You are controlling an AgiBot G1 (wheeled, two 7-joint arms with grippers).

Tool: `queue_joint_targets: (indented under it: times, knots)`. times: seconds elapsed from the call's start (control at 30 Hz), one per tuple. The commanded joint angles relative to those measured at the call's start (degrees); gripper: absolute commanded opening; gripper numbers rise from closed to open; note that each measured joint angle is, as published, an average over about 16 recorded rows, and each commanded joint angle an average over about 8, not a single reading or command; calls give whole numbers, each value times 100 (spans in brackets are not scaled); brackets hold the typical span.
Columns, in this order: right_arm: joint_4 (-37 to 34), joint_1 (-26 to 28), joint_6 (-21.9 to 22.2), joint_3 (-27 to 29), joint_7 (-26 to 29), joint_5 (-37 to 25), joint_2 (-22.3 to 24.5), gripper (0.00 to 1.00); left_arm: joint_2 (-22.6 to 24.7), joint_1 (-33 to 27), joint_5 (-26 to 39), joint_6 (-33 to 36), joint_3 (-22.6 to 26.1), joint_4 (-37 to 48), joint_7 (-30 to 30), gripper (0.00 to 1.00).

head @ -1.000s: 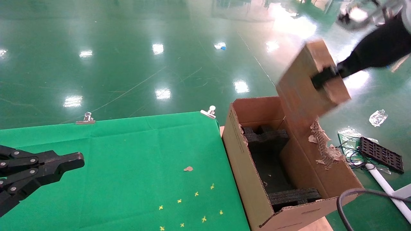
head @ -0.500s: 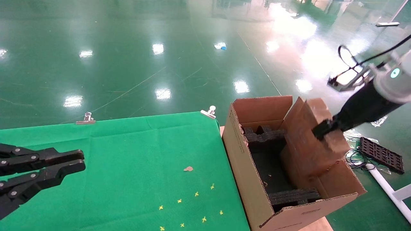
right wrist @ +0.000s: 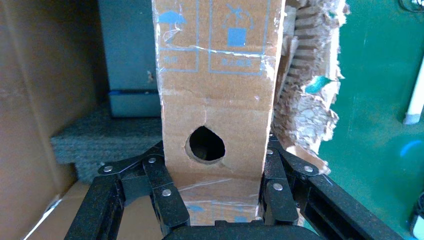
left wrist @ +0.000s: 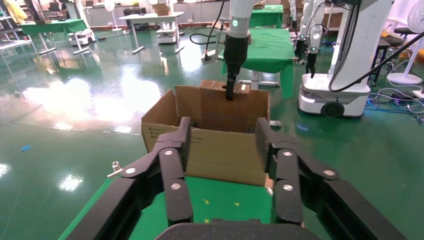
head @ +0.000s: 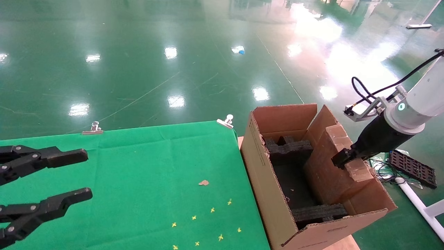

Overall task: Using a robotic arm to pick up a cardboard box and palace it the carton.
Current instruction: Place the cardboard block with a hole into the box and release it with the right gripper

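Note:
The held cardboard box [head: 326, 170] hangs high above the carton's dark bottom, so the box comes down, before my right gripper releases it.
The white robotic arm [head: 416, 104] on the right reaches down over the large brown carton [head: 263, 184]. My right gripper [head: 341, 158] is shut on the slim brown cardboard box [head: 326, 170], which stands tilted inside the carton against its right wall. In the right wrist view the fingers [right wrist: 167, 197] grip both sides of the box [right wrist: 217, 90], just below its round hole. Black foam blocks [head: 288, 147] lie in the carton. My left gripper [head: 85, 172] is open and empty above the green table. It also shows in the left wrist view [left wrist: 223, 132], facing the carton [left wrist: 215, 155].
The green cloth table [head: 138, 180] lies left of the carton, with metal clips [head: 226, 121] on its far edge and a scrap [head: 203, 182] on it. A black tray [head: 412, 167], cables and a white pole [head: 416, 203] lie on the floor at the right. The carton's right flap is torn [right wrist: 310, 100].
The right arm has lowered the cardboard box from high above the carton down into it. My left gripper has opened its fingers partly.

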Motion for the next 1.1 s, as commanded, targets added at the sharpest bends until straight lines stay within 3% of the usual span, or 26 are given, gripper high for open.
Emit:
queue_joint_targets:
  times: [0.03,0.73,1.0,1.1]
  knots:
    - [-57,-111,75,-6,-19,-7,-25,0,0,0,0,0,1,0,0,100]
    - [-225,-1690,1872,303,-73,442,-243,1,-3,-2,-5,-3,8,0,4,100]
    - [-193,-1742,1971,393,-271,571,-182,99,-4,-2,-7,-4,10,0,5,100]
    - [-205,-1723,1926,395,-303,574,-178,100,-5,-2,-8,-5,11,0,6,100]
